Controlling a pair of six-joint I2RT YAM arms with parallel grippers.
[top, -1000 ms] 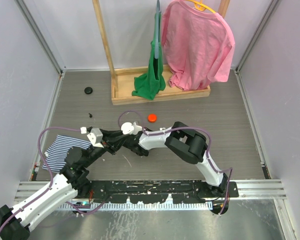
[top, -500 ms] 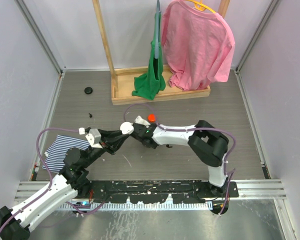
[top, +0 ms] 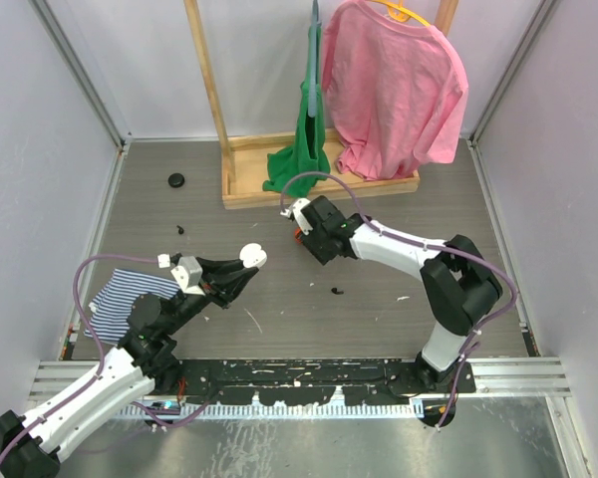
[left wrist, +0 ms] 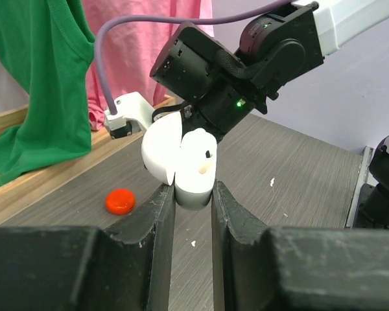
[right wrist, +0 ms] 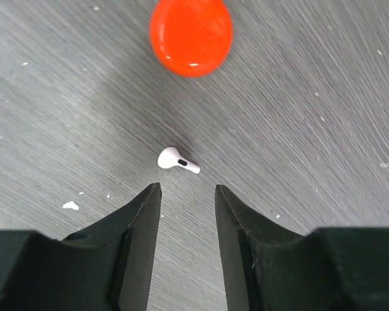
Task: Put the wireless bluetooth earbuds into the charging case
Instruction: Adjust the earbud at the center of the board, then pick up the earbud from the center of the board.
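Note:
I will hold the white earbud by its rounded head (right wrist: 168,157) with my right gripper next. The stem then stays free to go into the charging case.
My left gripper (top: 241,271) is shut on the white charging case (top: 251,258) and holds it above the table with its lid open. In the left wrist view the case (left wrist: 196,168) sits between the fingertips, its lid (left wrist: 161,150) swung to the left. One white earbud (right wrist: 177,160) lies on the grey table just beyond my right gripper (right wrist: 187,188), which is open and empty. In the top view the right gripper (top: 303,237) hovers low, to the right of the case and apart from it. The earbud is hidden there.
A red disc (right wrist: 190,35) lies just beyond the earbud. A wooden rack (top: 319,187) with a green shirt (top: 301,159) and a pink shirt (top: 394,90) stands at the back. A striped cloth (top: 120,294) lies left, a black disc (top: 176,180) far left, a small dark bit (top: 337,291) mid-table.
My right gripper has drawn away from the case and moved right and back to the red disc. The left gripper has kept the case still.

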